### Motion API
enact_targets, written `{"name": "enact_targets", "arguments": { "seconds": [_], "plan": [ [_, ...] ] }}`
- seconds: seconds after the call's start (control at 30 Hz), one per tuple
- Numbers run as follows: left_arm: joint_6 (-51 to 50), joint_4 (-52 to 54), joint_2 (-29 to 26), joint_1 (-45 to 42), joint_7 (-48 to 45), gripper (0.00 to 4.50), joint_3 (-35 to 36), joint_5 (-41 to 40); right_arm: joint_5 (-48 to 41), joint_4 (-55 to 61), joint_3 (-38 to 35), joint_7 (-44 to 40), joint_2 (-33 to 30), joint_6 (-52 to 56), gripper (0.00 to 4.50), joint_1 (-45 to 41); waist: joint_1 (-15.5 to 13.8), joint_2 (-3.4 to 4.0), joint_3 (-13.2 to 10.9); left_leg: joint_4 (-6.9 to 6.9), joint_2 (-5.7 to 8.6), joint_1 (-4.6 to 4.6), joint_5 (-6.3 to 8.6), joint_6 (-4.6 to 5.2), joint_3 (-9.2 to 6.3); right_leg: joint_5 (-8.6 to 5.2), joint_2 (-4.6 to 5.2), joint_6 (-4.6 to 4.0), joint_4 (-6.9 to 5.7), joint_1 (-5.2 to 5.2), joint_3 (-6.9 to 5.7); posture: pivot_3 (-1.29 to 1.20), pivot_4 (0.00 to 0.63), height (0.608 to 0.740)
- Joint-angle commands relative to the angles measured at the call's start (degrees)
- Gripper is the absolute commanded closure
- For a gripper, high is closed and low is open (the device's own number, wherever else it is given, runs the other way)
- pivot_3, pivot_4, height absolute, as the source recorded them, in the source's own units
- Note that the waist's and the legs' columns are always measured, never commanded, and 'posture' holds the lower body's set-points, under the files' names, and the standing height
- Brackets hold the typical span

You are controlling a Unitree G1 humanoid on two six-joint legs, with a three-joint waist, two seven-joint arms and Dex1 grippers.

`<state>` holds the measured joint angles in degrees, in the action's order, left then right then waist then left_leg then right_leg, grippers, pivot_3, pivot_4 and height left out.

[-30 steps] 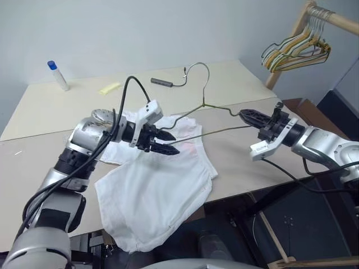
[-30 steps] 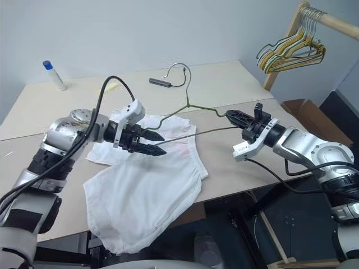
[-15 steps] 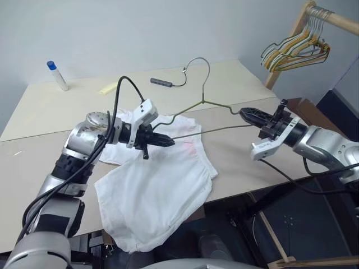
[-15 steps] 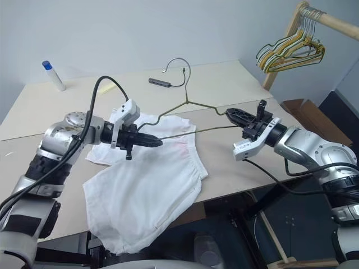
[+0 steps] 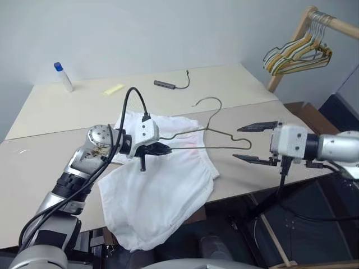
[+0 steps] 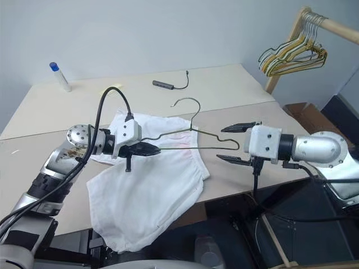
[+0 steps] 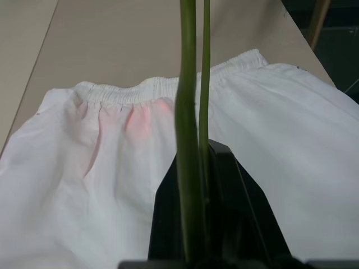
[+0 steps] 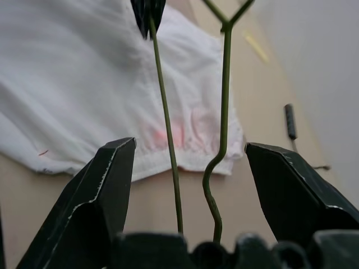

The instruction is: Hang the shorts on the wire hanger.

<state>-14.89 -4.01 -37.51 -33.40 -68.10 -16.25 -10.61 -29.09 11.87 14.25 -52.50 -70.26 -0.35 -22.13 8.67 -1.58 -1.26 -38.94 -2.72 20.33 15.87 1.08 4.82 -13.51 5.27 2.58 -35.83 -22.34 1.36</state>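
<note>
My right gripper will next grab the hanger by its bare corner [image 5: 248,144] past the cloth, because the shorts [image 5: 162,185] are close under most of the wire.
The white shorts [image 5: 162,185] lie spread on the table, one leg hanging over the front edge and the waistband toward the right. The wire hanger [image 5: 207,128] floats nearly level just above them, hook pointing away from me. My left gripper [image 5: 162,148] is shut on the hanger's left corner; in the left wrist view the wire [image 7: 188,140] runs out between the black fingers [image 7: 235,224]. My right gripper [image 5: 252,142] stands open at the hanger's right corner. In the right wrist view that bent corner [image 8: 216,168] sits between its spread fingers [image 8: 106,185], apart from both.
A wooden rack with several hangers [image 5: 300,53] stands at the back right. On the far table are a small bottle with a blue cap [image 5: 61,75], a yellow slip [image 5: 112,88] and a black cable with a bar end [image 5: 165,84]. The table's front edge [image 5: 235,193] runs underneath the shorts.
My left gripper shut on the hanger's left corner. My right gripper rolled, opened, let go of the right corner and drew back. The hanger dropped from tilted to nearly level.
</note>
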Motion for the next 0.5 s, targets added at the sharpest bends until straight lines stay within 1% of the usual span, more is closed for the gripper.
{"name": "enact_targets", "arguments": {
  "seconds": [0.03,0.17,0.23,0.3,0.37,0.43,0.47,0.5],
  "plan": [
    [1.23,2.73,-0.34,-0.14,-0.29,4.5,1.58,-0.29,3.77,0.14,0.83,-3.93,1.39,10.13,0.77,-4.85,-0.47,0.0,0.0,0.01,0.0,0.04,0.0,0.0,0.0,0.0,0.0,0.0,0.0,-0.04,-0.01,-0.12,0.0,0.74],
    [1.35,4.49,-0.65,0.61,-1.14,4.5,1.98,-1.0,10.29,-2.47,4.74,-6.91,5.07,19.96,0.77,-10.66,-1.46,0.02,0.01,-0.02,0.01,0.3,0.01,0.0,0.09,-0.02,-0.02,-0.02,-0.03,-0.32,0.01,-0.11,0.0,0.74],
    [1.84,5.03,-0.69,0.73,-1.76,4.5,2.04,-1.16,12.37,-4.46,5.93,-9.11,6.96,21.74,1.14,-12.56,-1.84,0.03,0.02,-0.1,0.03,0.58,0.01,0.0,0.13,-0.01,0.0,-0.02,-0.11,-0.62,0.01,-0.11,0.0,0.74],
    [1.55,5.39,-0.57,0.77,-1.75,4.5,2.18,-1.22,14.53,-5.92,6.45,-10.32,8.75,21.94,1.64,-13.51,-2.46,0.04,0.02,-0.25,0.08,0.92,0.0,0.01,0.21,0.01,0.0,-0.01,-0.22,-0.9,-0.01,-0.11,0.0,0.74],
    [1.5,5.29,-0.37,0.64,-1.68,4.5,2.2,-1.15,16.07,-6.88,6.37,-11.41,10.25,21.79,2.4,-13.98,-2.98,0.05,0.01,-0.26,0.08,0.93,0.01,0.01,0.34,0.01,-0.01,0.0,-0.2,-0.9,-0.04,-0.11,0.0,0.74],
    [1.65,5.14,-0.27,0.59,-1.43,4.5,2.21,-0.91,16.31,-6.24,5.43,-12.73,10.97,22.01,3.04,-13.72,-3.29,0.05,0.02,-0.25,0.08,0.96,0.01,0.01,0.42,0.01,-0.01,0.0,-0.19,-0.92,-0.05,-0.1,0.0,0.74],
    [1.74,5.09,-0.25,0.59,-1.41,4.5,2.22,-0.88,15.99,-5.68,4.75,-13.33,11.14,22.28,3.47,-13.43,-3.39,0.05,0.01,-0.25,0.08,0.97,0.01,0.01,0.41,0.01,0.0,0.0,-0.19,-0.91,-0.1,-0.1,0.0,0.74],
    [1.8,5.12,-0.27,0.66,-1.4,4.5,2.28,-0.92,15.71,-5.19,4.04,-13.72,11.34,22.39,3.69,-13.05,-3.44,0.05,0.01,-0.26,0.08,0.99,0.01,0.01,0.41,0.01,0.0,0.0,-0.18,-0.91,-0.14,-0.1,0.0,0.74]
  ]
}}
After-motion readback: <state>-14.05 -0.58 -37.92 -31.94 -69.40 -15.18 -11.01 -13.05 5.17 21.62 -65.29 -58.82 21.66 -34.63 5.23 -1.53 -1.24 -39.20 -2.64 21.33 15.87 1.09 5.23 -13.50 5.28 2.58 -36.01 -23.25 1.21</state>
